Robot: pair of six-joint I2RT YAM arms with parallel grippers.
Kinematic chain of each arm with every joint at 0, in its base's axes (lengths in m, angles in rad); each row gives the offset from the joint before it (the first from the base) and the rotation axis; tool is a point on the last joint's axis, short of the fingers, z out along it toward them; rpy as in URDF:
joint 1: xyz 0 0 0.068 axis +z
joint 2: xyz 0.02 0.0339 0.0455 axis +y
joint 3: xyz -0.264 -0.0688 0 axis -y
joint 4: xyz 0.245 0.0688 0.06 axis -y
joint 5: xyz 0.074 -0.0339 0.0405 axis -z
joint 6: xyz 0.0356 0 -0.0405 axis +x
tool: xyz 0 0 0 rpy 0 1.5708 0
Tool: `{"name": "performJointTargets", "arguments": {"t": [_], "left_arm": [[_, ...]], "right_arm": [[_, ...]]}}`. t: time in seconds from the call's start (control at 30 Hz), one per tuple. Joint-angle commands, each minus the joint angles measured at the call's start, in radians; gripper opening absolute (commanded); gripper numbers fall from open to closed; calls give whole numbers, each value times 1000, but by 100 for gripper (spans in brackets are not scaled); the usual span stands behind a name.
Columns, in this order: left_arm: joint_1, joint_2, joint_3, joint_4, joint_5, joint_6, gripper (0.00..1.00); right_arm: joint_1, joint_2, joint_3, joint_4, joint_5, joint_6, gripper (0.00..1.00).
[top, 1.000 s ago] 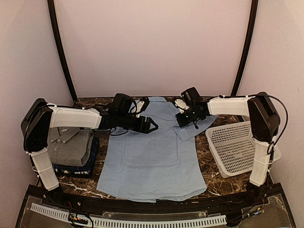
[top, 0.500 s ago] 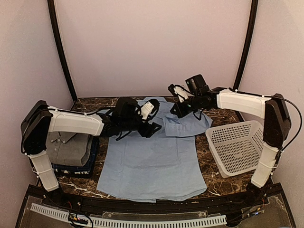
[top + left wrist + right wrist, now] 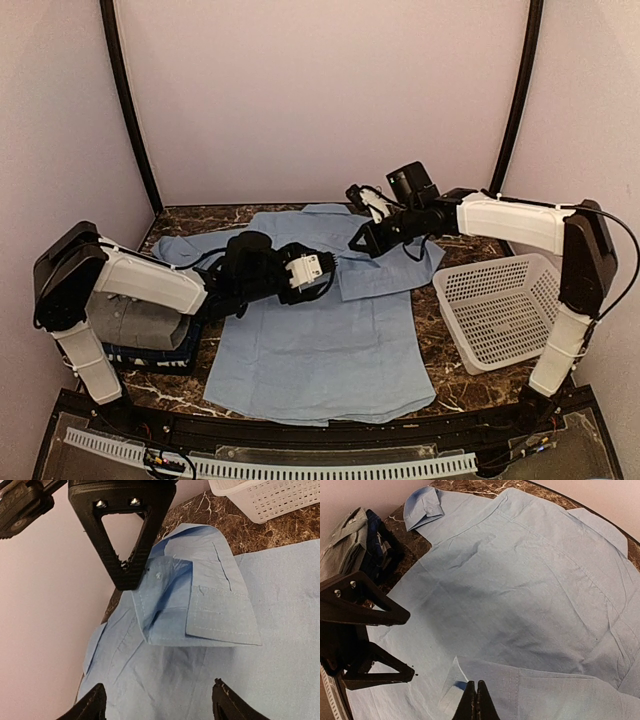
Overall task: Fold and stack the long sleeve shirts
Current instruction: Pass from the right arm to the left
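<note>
To take over and fold the sleeve, my left gripper will next grab the sleeve's cuff edge (image 3: 339, 270) (image 3: 176, 641) free of my right gripper.
The light blue shirt (image 3: 320, 340) lies spread flat, back up, on the marble table. Its right sleeve is folded in across the upper back. My right gripper (image 3: 358, 243) is shut on that sleeve's cuff (image 3: 220, 615), and its closed fingertips show in the right wrist view (image 3: 476, 700). My left gripper (image 3: 315, 272) is open and empty, just above the shirt's upper middle, facing the cuff (image 3: 160, 705). The grey collared shirt (image 3: 140, 325) lies folded on top of the dark navy one (image 3: 195, 330) at the left.
The white lattice basket (image 3: 500, 310) stands at the right, beside the shirt's hem side. The shirt's left sleeve and cuff (image 3: 422, 505) stretch out toward the back left. Pink walls close in the back and both sides.
My right gripper has carried the sleeve cuff left, folding the sleeve over the shirt. My left arm has turned its gripper almost in place, uncovering the left sleeve.
</note>
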Motion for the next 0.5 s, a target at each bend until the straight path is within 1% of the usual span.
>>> {"name": "performJointTargets", "arguments": {"t": [0.0,0.17,0.23,0.47], "left_arm": [[-10,41,-11,188,-31,191,71],[-27,103,29,230,-20,275,72],[-30,126,46,264,-31,284,72],[-38,145,91,295,2,229,71]], "right_arm": [[19,-68,-9,29,-40,15,0],[26,-83,-26,25,-45,20,0],[29,-90,-31,22,-47,21,0],[37,-117,-78,32,-48,30,0]]}}
